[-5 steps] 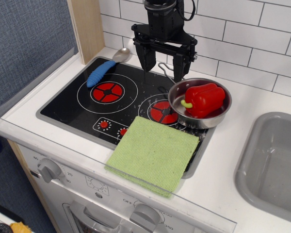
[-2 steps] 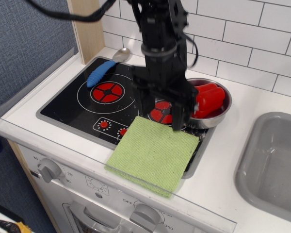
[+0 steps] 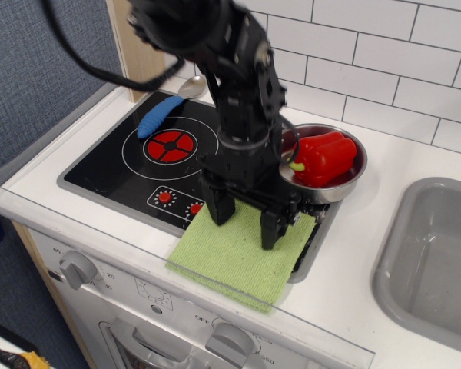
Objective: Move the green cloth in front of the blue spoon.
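Note:
The robot's gripper should next move the green cloth in front of the blue spoon (image 3: 164, 109), so it needs to press on the cloth's rear half (image 3: 247, 228) with open fingers and slide it over.
The green cloth (image 3: 234, 257) lies flat at the front right of the black hob, its front edge over the counter. My gripper (image 3: 246, 221) is open and points down onto the cloth's rear half, one finger (image 3: 220, 207) at the left and one (image 3: 273, 228) at the right, tips at or just above the fabric. The blue spoon (image 3: 164, 109) lies at the hob's back left, blue handle toward the front, silver bowl (image 3: 192, 87) toward the wall, well apart from the gripper.
A steel pan (image 3: 346, 181) holding a red pepper (image 3: 323, 157) sits at the hob's back right corner, beside the right burner, close to my arm. The left front burner (image 3: 169, 144) is bare. A grey sink (image 3: 434, 257) is at the right. A wooden post (image 3: 138, 46) stands at the back left.
My gripper has come down from the back of the hob, forward past the pan, onto the green cloth. The cloth, spoon and pan have not moved.

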Controlling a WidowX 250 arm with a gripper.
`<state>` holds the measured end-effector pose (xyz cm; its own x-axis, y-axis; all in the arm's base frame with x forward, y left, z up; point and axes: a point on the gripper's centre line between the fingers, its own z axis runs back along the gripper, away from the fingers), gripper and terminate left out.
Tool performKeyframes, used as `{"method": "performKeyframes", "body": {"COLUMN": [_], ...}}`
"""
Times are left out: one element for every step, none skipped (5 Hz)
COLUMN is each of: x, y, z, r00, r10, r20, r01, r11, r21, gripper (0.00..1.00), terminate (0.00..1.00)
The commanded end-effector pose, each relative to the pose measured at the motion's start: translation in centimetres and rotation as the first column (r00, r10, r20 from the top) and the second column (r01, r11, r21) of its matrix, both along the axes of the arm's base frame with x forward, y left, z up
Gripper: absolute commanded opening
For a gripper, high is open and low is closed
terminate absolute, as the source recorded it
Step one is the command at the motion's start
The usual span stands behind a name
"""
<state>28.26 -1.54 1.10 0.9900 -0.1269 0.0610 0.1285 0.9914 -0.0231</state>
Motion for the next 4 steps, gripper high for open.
{"method": "performKeyframes", "body": {"x": [3.2, 3.9, 2.6, 1.1], "y": [1.3, 3.4, 6.6, 9.8], "z": [-0.2, 1.0, 2.0, 2.7], "r00": [0.999, 0.996, 0.995, 0.994], "r10": [0.028, 0.061, 0.08, 0.089], "r20": [0.034, 0.065, 0.067, 0.07], "r01": [-0.029, -0.063, -0.083, -0.091], "r11": [0.999, 0.997, 0.996, 0.995], "r21": [0.032, 0.034, 0.042, 0.03], "gripper": [1.0, 1.0, 1.0, 1.0], "terminate": [0.0, 0.0, 0.0, 0.0]}}
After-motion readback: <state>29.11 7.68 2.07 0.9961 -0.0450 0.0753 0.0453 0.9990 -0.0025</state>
